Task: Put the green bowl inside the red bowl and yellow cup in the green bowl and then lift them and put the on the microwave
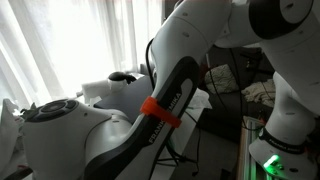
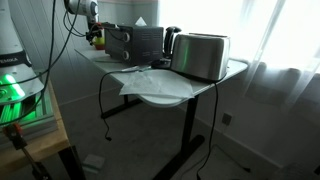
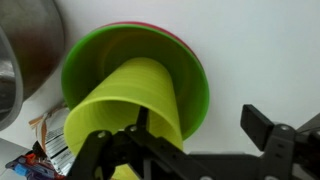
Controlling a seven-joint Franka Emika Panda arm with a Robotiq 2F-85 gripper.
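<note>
My gripper needs to close now: one finger is over the yellow cup's opening and the other is outside the green bowl, so it would hold the sides of both.
In the wrist view the yellow cup (image 3: 130, 100) sits inside the lime-green bowl (image 3: 185, 65). A thin edge of the red bowl (image 3: 150, 25) shows behind the green rim. My gripper (image 3: 200, 130) is open. One finger is at the cup's rim, and the other stands apart to the right of the green bowl, with white surface between them. In an exterior view the gripper (image 2: 94, 32) is at the far left beside the black microwave (image 2: 135, 40), with a small yellow and red patch (image 2: 97, 42) below it. The arm fills the other exterior view and hides the objects.
A silver toaster (image 2: 200, 55) stands to the right of the microwave on the white table (image 2: 165, 95). A cable hangs from the table's front. A shiny metal surface (image 3: 20, 60) lies left of the bowls. Curtains hang behind.
</note>
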